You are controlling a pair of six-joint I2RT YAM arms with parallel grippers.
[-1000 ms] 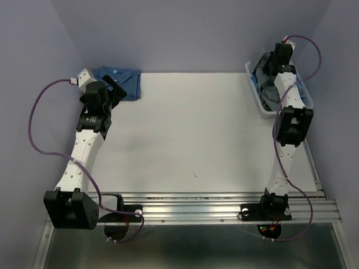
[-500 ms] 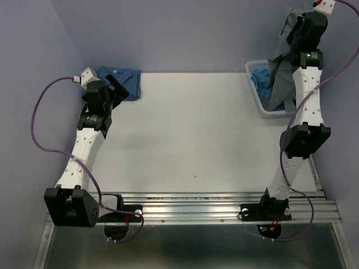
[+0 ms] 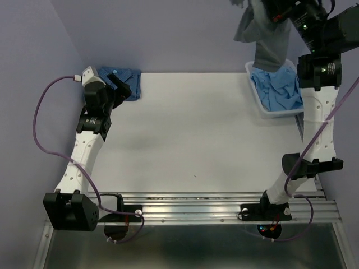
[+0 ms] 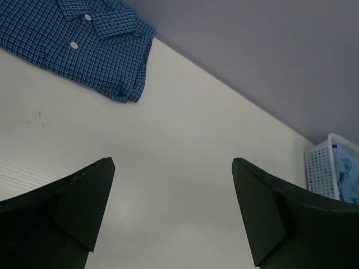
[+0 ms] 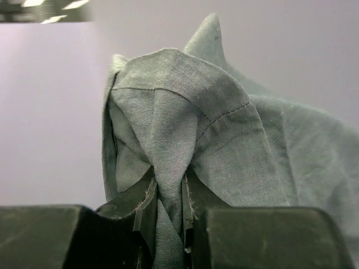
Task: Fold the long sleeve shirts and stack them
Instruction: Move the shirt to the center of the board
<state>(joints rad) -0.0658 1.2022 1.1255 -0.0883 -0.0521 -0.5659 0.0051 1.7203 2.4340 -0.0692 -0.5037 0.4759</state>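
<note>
I should next take hold of the slate-grey shirt with my left gripper by a free edge [image 3: 243,37], away from my right gripper's bunched fold, to spread the shirt for folding.
The slate-grey shirt [image 3: 268,39] hangs from my right gripper [image 3: 276,12], which is shut on a bunched fold of it high above the white basket [image 3: 253,89]. In the right wrist view the grey cloth [image 5: 185,129] is pinched between the fingers, and my gripper [image 5: 168,207] is shut on it. The dark blue checked shirt [image 3: 126,81] lies folded at the table's far left corner; it also shows in the left wrist view [image 4: 84,45] with pale buttons. My left gripper [image 3: 120,88] is open and empty beside that shirt; its jaws stand wide apart over bare table [image 4: 171,190].
The white basket at the far right holds light blue cloth [image 3: 277,92]; its mesh wall shows in the left wrist view [image 4: 325,171]. The purple back wall runs behind the table. The white table [image 3: 196,140] spreads between the arms.
My right arm has risen steeply, lifting the grey shirt out of the basket and up towards the top of the view. My left gripper has turned slightly near the blue shirt.
</note>
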